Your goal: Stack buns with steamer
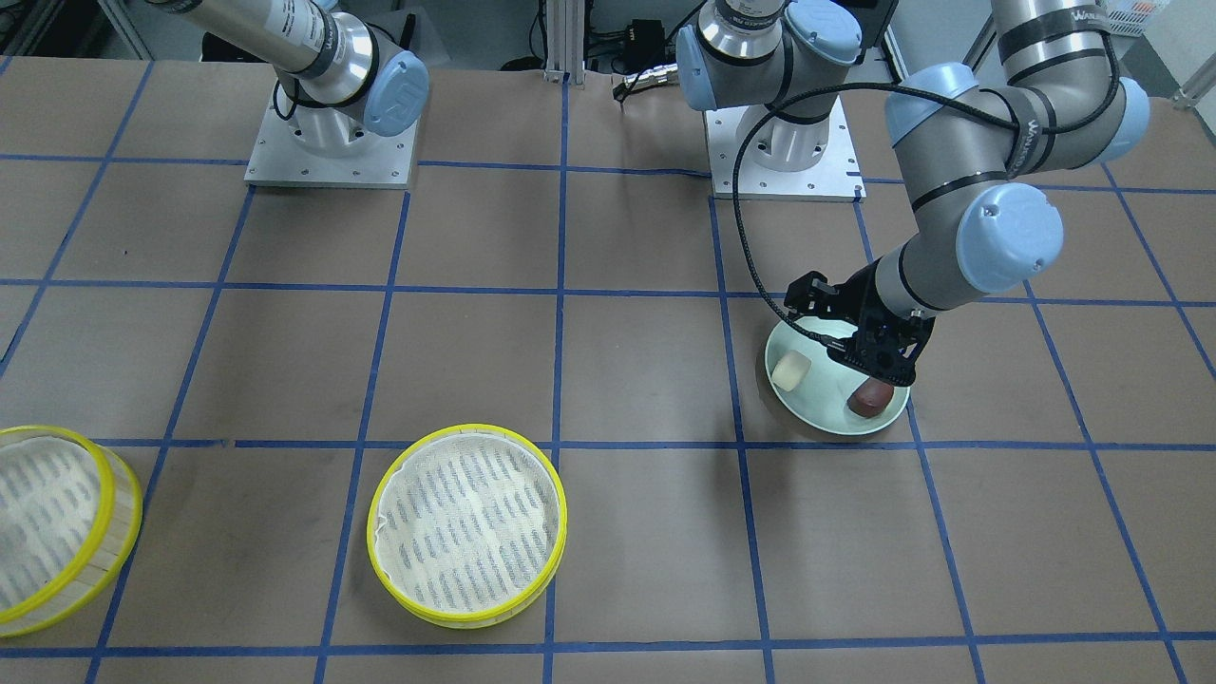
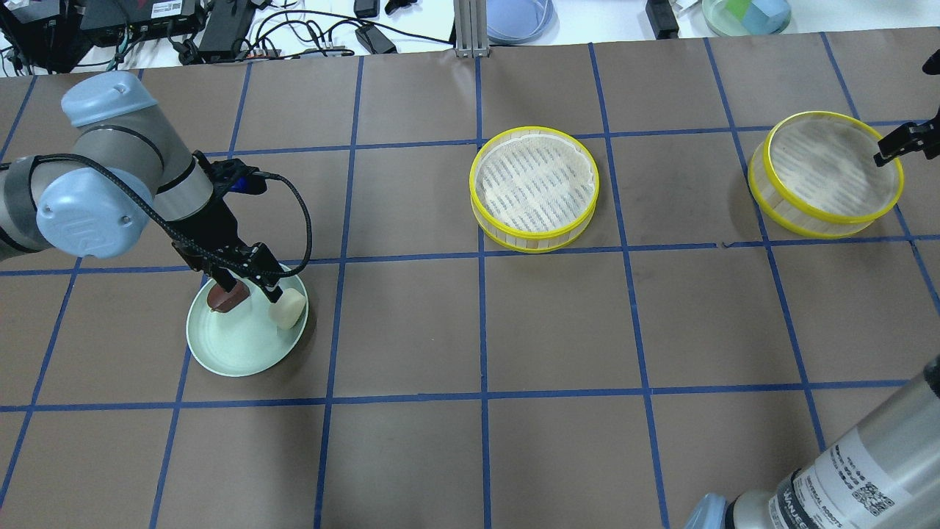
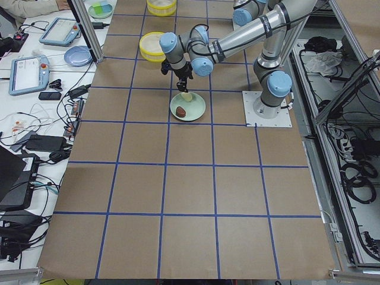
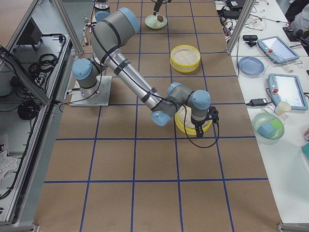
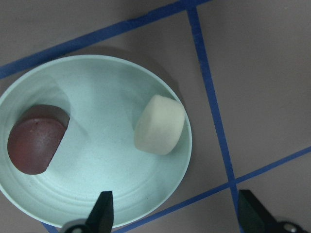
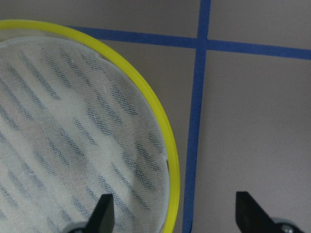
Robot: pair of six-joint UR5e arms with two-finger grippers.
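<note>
My right gripper pinches the second steamer tray by its yellow rim (image 6: 172,185) next, to then stack that tray onto the other one.
A cream-white bun (image 2: 288,308) (image 5: 160,125) and a dark reddish-brown bun (image 2: 226,297) (image 5: 35,145) lie apart on a mint-green plate (image 2: 235,353) (image 1: 826,418). My left gripper (image 2: 250,288) (image 5: 177,218) hovers over the plate's rim, open and empty, beside the cream-white bun. One steamer tray (image 2: 534,187) (image 1: 467,522) stands empty mid-table. The second tray (image 2: 826,173) (image 6: 73,145) stands empty at the far right. My right gripper (image 2: 888,150) (image 6: 170,218) is open and empty above that tray's outer rim.
The brown table mat has a blue tape grid. The arm bases (image 1: 331,142) (image 1: 784,152) are bolted at the robot's side. Beyond the far edge lie cables, a blue dish (image 2: 518,16) and a bowl of blocks (image 2: 745,13).
</note>
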